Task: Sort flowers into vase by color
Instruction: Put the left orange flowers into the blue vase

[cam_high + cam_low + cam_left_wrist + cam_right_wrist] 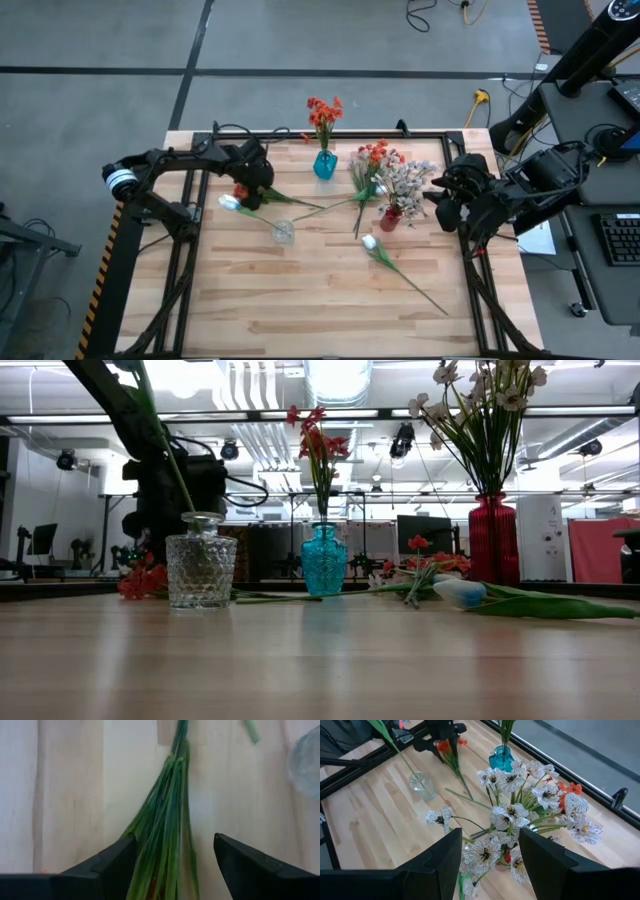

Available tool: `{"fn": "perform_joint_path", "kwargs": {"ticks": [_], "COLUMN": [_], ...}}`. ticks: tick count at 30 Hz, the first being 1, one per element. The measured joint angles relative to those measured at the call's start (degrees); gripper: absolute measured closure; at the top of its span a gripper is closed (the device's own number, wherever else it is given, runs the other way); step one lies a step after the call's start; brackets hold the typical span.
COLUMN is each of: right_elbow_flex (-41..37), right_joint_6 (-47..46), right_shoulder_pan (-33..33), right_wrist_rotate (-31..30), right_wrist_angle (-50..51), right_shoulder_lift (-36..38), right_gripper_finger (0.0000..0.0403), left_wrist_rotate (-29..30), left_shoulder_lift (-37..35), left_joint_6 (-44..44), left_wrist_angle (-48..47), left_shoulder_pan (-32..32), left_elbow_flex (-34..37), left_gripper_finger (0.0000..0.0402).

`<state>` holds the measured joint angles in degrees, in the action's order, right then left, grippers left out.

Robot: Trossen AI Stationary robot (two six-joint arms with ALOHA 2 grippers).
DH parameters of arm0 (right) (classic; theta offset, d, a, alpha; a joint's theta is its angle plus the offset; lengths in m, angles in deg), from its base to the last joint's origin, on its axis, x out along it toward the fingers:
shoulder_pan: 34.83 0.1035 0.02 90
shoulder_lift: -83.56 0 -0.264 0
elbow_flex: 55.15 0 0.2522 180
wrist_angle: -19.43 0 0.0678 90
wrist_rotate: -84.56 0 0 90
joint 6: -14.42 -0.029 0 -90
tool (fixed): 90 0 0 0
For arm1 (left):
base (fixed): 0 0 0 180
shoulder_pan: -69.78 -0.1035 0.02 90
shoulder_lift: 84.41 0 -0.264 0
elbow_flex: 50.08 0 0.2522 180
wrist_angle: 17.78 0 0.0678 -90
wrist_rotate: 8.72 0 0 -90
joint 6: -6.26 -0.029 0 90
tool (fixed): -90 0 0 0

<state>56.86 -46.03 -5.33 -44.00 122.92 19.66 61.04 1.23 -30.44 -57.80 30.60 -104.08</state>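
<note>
The orange-red spray needs to be grabbed by its green stems with my left gripper next, to fill the blue vase (325, 165) by color.
An orange-red spray (262, 194) lies flat on the table, its green stems (162, 815) running toward the table's right. My left gripper (250, 180) (172, 857) is low over it and open, one finger on each side of the stems near the blossoms. A white tulip (231, 203) leans out of the clear glass vase (283, 232) (201, 571). The blue vase (325, 165) holds orange-red blossoms. The red vase (390, 218) holds a pale pink-white bunch (520, 815). My right gripper (441, 201) (487, 857) hovers open just right of that bunch. My left gripper comes at the orange-red spray from above, with its fingers across the stems. The outer leaves (137, 827) run close past one finger (120, 855). I cannot tell whether they touch it. The spray lies on the table.
A second white tulip (371, 242) lies on the table near the middle, its stem slanting toward the near right. More orange-red sprays (374, 155) lie between the blue and red vases. A black frame (200, 140) edges the table. The near half of the wood (300, 300) is bare.
</note>
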Motion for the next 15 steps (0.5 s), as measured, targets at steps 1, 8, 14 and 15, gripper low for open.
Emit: {"fn": "perform_joint_path", "kwargs": {"ticks": [1, 8, 14, 15], "right_elbow_flex": [0.0, 0.0, 0.0, 0.0], "right_joint_6": [0.0, 0.0, 0.2, 0.3], "right_shoulder_pan": [0.0, 0.0, 0.0, 0.0], "right_wrist_rotate": [0.0, 0.0, 0.0, 0.0], "right_wrist_angle": [0.0, 0.0, 0.0, 0.0], "right_shoulder_lift": [0.0, 0.0, 0.0, 0.0], "right_gripper_finger": [0.0213, 0.0213, 0.0213, 0.0213], "left_wrist_rotate": [0.5, 5.4, 7.2, 7.2], "left_shoulder_lift": [0.0, 0.0, 0.0, 0.0], "left_joint_6": [-0.2, -1.7, -1.4, -1.2], "left_wrist_angle": [0.0, 0.3, 0.3, 0.3], "left_shoulder_pan": [0.5, 1.6, 1.7, 1.7], "left_elbow_flex": [0.1, 0.3, 0.3, 0.3], "left_gripper_finger": [0.0156, 0.0186, 0.0250, 0.0261]}}
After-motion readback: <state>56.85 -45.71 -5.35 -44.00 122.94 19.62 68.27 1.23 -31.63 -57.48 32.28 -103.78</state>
